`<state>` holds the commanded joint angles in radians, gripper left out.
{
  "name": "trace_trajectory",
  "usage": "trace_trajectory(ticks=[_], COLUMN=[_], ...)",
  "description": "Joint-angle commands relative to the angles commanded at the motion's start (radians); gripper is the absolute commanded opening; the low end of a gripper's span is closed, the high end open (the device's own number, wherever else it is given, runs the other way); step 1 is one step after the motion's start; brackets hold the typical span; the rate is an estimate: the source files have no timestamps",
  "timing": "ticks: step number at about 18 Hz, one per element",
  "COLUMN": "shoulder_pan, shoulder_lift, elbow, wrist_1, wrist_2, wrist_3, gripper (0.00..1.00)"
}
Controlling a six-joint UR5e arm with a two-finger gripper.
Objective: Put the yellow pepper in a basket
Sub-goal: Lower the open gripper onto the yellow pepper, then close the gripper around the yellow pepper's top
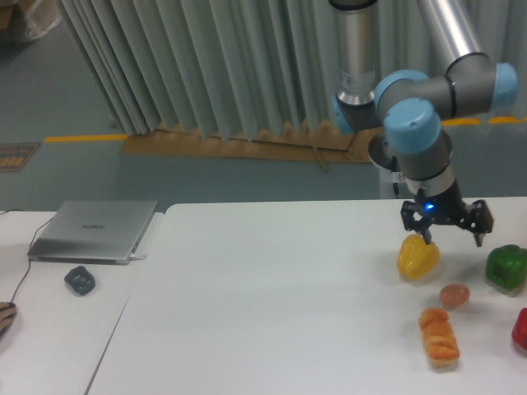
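My gripper grabs the yellow pepper by its plump rounded body (418,257) next, to put it in a basket.
The yellow pepper (417,257) lies on the white table (272,296) at the right, glossy, with its small stem pointing up. My gripper (452,238) hangs low just above and to the right of it. The jaws are spread open with nothing between them, and the left fingertip (427,237) is right at the pepper's top. No basket shows in the view.
A green pepper (505,267) sits at the right edge, and a red item (520,327) is cut off below it. A small tan ball (454,295) and an orange ridged loaf (438,335) lie in front of the yellow pepper. A laptop (95,230) and a dark object (80,281) rest at the left.
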<state>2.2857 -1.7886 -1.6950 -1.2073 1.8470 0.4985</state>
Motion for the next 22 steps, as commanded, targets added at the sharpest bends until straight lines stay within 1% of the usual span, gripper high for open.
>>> trace_trajectory(ticks=[2, 4, 6, 9, 13, 15, 17, 19, 22], shoulder_pan=[-0.023, -0.041, -0.052, -0.077, -0.080, -0.092, -0.097, -0.097, -0.094], shoulder_lift=[-0.040, -0.049, -0.057, -0.064, -0.067, -0.080, -0.080, -0.081, -0.058], elbow=[0.011, 0.003, -0.005, -0.006, -0.008, -0.011, -0.012, -0.035, -0.081], wrist_1=[0.000, -0.002, -0.011, -0.034, -0.037, -0.037, -0.037, -0.037, -0.035], wrist_2=[0.008, 0.035, 0.055, 0.090, 0.106, 0.109, 0.109, 0.110, 0.124], wrist_3=[0.064, 0.078, 0.181, 0.192, 0.248, 0.252, 0.258, 0.253, 0.252], gripper=[1.00, 1.00, 1.00, 1.00, 1.00, 1.00, 1.00, 1.00, 1.00])
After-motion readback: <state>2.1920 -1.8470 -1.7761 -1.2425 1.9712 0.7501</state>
